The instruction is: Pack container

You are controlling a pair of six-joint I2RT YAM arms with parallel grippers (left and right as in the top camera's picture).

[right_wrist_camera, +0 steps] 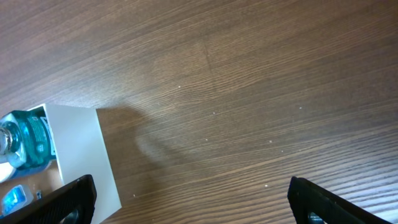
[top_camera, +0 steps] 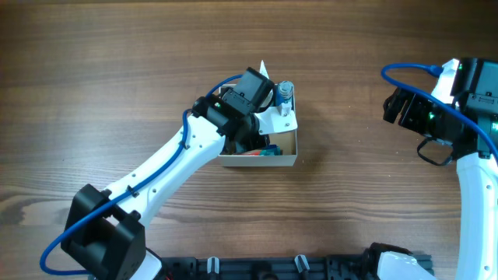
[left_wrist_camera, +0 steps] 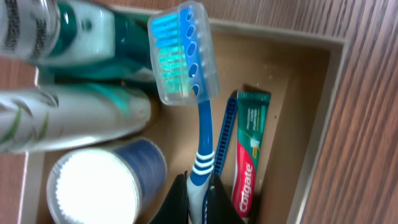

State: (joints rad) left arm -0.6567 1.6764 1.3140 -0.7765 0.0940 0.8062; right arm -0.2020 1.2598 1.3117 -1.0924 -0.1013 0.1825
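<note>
The toothbrush [left_wrist_camera: 200, 130] hangs inside the container's sides beside the Colgate tube, so I should open my left gripper now.
The container [top_camera: 286, 161] is a square white-walled box with a tan floor [left_wrist_camera: 292, 93] at the table's middle. My left gripper [left_wrist_camera: 198, 198] is shut on a blue and white toothbrush [left_wrist_camera: 200, 130] with a clear head cap, held over the box. Inside lie a Colgate tube [left_wrist_camera: 247, 155], a blue razor handle [left_wrist_camera: 226, 134], green-white bottles [left_wrist_camera: 74, 115] and a white-lidded jar [left_wrist_camera: 93, 190]. My right gripper [right_wrist_camera: 189, 202] is open and empty over bare wood, right of the box wall [right_wrist_camera: 78, 149]. In the overhead view the left gripper [top_camera: 245, 124] covers most of the box.
A blue-green bottle [right_wrist_camera: 25, 140] stands at the box's corner and shows in the overhead view [top_camera: 285, 95]. The right arm [top_camera: 436, 109] hangs at the table's right side. Blue cables run along both arms.
</note>
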